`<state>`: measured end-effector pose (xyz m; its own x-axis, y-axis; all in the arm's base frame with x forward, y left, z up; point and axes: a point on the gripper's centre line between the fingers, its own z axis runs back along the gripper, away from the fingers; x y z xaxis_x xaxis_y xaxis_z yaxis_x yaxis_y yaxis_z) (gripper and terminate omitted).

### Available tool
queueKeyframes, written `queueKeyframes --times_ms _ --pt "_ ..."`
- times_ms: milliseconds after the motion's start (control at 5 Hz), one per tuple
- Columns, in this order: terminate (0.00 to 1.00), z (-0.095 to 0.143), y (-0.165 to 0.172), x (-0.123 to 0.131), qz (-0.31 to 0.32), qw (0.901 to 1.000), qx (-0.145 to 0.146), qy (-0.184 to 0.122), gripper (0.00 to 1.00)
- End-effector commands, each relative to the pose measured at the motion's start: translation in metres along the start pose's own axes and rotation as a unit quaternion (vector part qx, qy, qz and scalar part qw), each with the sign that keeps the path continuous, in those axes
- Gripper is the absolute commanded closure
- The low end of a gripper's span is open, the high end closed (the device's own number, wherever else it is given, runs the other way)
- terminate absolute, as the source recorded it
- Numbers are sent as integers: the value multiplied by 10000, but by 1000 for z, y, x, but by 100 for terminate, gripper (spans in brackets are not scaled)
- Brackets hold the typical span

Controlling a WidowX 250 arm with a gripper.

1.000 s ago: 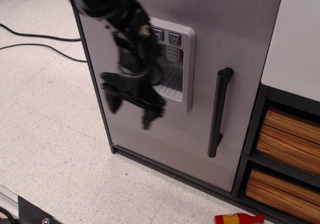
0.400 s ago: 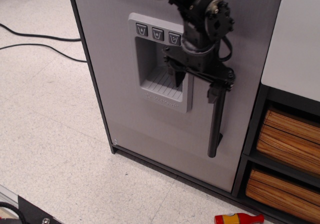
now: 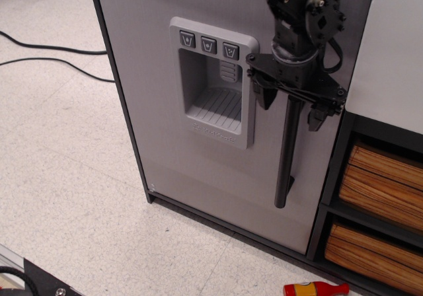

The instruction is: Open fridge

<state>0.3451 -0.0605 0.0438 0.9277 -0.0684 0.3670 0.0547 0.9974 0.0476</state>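
Observation:
Next, my gripper grabs the black bar handle by its upper end (image 3: 293,110). Then it swings the fridge door (image 3: 215,170) open.
The fridge (image 3: 172,150) stands shut, with a light grey door, a recessed three-button dispenser panel (image 3: 213,78) and a black vertical bar handle (image 3: 286,157). My black gripper (image 3: 291,111) comes down from the top of the view and is open. One finger (image 3: 267,96) hangs left of the handle's upper end and the other finger (image 3: 316,117) hangs right of it, so the bar stands between them. The top of the handle is hidden behind the gripper body. I cannot tell if the fingers touch the bar.
A white-topped cabinet (image 3: 390,51) with wood-slat drawers (image 3: 383,184) stands right of the fridge. A red and yellow toy bottle (image 3: 316,289) lies on the speckled floor in front. Black cables (image 3: 46,55) run across the floor at left.
My gripper has moved right across the door, from in front of the dispenser panel to the top of the handle, which now stands between its open fingers. The door has not moved.

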Motion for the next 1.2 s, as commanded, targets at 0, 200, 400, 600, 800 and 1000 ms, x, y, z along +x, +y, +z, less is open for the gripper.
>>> queueKeyframes --times_ms 0,200,400,600,800,1000 --pt "0 4 -7 23 -80 9982 -30 -600 100" --pt "0 2 -8 24 -69 9976 20 -695 100" --pt "0 2 -7 15 -125 9980 -5 -613 100" --pt "0 13 -2 -9 -259 9980 -99 -561 100" --pt "0 22 8 -34 -374 9983 -137 -418 100" --pt "0 30 20 -52 -485 9985 -243 -109 100"
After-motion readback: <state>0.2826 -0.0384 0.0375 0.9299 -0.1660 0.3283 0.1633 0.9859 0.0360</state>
